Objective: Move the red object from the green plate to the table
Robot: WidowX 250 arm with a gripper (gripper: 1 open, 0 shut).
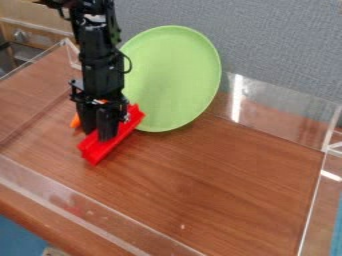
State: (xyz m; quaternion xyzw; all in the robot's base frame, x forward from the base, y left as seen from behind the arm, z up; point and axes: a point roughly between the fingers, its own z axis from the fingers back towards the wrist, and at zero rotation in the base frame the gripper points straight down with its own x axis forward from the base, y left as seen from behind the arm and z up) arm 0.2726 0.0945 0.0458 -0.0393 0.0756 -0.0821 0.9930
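The red bar's far end (131,116) overlaps the green plate's rim, short of open table. My gripper should move the red bar about 6 cm across, away from the carrot and onto open table, and about 2 cm up before letting go.
The red object (111,137), a bright red bar, lies on the table (227,195) at the left, its middle in my gripper (96,128). The gripper points straight down, its black fingers shut on the bar's middle. The green plate (174,80) is tipped up on its edge behind and to the right of the gripper, its lower rim resting against the bar's far end. The bar is off the plate's face.
An orange carrot (78,121) peeks out just left of the gripper, mostly hidden by it. Low clear acrylic walls (274,100) border the tabletop. Open wood surface stretches across the middle and right of the table.
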